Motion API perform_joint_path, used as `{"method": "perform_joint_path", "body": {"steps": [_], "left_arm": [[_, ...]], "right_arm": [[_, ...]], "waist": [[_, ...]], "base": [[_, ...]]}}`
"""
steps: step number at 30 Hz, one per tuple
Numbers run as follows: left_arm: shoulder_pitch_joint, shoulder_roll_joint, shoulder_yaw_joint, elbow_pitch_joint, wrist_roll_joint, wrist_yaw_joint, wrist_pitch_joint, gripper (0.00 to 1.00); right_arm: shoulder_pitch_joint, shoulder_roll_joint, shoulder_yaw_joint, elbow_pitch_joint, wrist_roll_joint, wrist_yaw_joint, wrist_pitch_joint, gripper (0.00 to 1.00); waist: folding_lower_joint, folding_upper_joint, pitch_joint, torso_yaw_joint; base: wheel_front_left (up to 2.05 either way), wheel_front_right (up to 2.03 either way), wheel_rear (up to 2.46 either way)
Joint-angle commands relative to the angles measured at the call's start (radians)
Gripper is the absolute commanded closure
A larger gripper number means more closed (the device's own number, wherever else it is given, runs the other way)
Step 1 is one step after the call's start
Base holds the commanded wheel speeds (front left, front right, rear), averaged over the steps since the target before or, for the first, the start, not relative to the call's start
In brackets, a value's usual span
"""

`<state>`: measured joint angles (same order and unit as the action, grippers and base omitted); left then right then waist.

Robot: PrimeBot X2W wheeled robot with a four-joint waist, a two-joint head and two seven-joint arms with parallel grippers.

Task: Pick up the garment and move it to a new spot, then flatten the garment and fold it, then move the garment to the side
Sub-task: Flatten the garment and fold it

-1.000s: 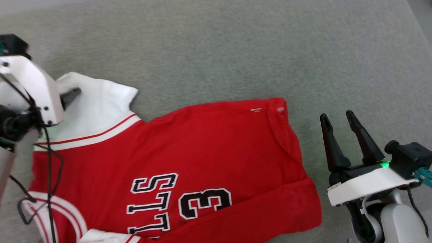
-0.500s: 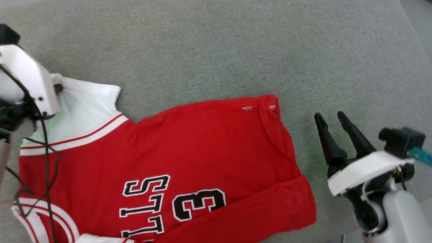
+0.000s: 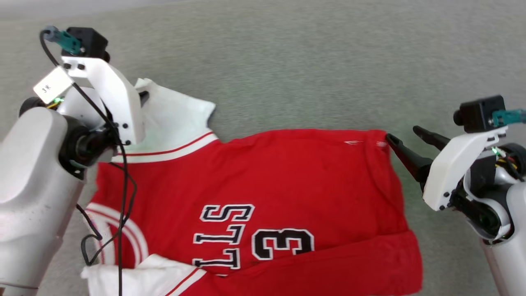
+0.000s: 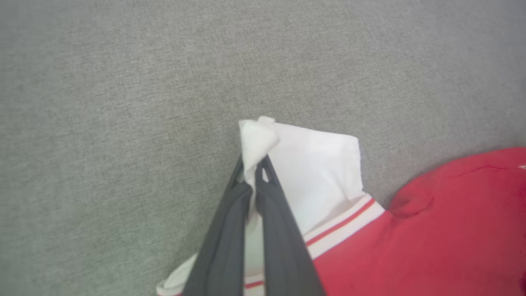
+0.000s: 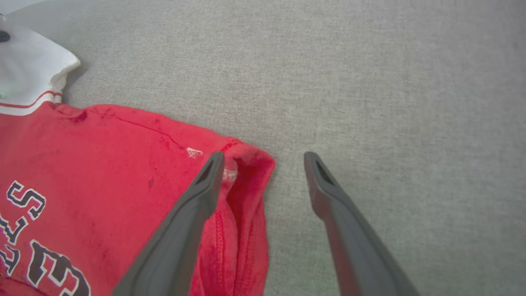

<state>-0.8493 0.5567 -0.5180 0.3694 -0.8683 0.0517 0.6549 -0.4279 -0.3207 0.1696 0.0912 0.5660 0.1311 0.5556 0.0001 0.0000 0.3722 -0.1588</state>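
The right gripper pinches the garment by its raised hem corner [image 3: 382,138] [image 5: 256,160] next, because that fold stands up open while the red front lies flat.
The garment [image 3: 287,181] is a red jersey with black numerals, lying spread on the grey surface, its white sleeve [image 3: 176,117] at the far left. My left gripper [image 3: 144,96] is shut on the sleeve's far corner; in the left wrist view the white fabric [image 4: 257,137] bunches up out of the closed fingertips [image 4: 251,166]. My right gripper [image 3: 402,133] is open at the garment's far right corner. In the right wrist view its left finger [image 5: 207,181] lies over the red hem [image 5: 246,172] and the other finger [image 5: 324,185] is over bare surface.
A grey woven surface [image 3: 308,61] stretches around the garment on the far side and to the right. The left arm's black cable [image 3: 123,197] hangs across the jersey's left part. A second white sleeve [image 3: 135,275] is folded at the near left.
The camera has shifted. My left gripper has shut on the white sleeve corner. My right gripper, still open, has come in from the right to the red hem corner.
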Motion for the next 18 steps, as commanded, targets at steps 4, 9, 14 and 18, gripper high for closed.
{"method": "perform_joint_path", "body": {"steps": [4,9,14,18], "left_arm": [[0.011,-0.006,-0.002,-0.044,0.001,-0.004,-0.021,1.0],[0.017,-0.015,-0.002,-0.064,-0.003,-0.011,-0.039,1.0],[0.029,-0.02,-0.008,-0.06,-0.007,-0.017,-0.05,1.0],[0.046,-0.02,-0.011,-0.048,-0.015,-0.029,-0.058,1.0]], "right_arm": [[-0.044,-0.036,0.047,-0.002,0.014,-0.001,0.106,0.0],[-0.071,-0.057,0.072,0.065,0.008,-0.001,0.179,0.0],[-0.071,-0.049,0.103,0.221,0.013,-0.001,0.25,0.0],[-0.049,-0.016,0.122,0.302,0.051,-0.001,0.323,1.0]], "waist": [[-0.0001,0.0,0.021,0.075],[-0.0001,0.0,0.047,0.102],[-0.0001,0.0,0.059,0.125],[-0.0001,0.0,0.04,0.133]], "base": [[0.0,0.0,0.0],[0.0,0.0,0.0],[0.0,0.0,0.0],[0.0,0.0,0.0]]}}
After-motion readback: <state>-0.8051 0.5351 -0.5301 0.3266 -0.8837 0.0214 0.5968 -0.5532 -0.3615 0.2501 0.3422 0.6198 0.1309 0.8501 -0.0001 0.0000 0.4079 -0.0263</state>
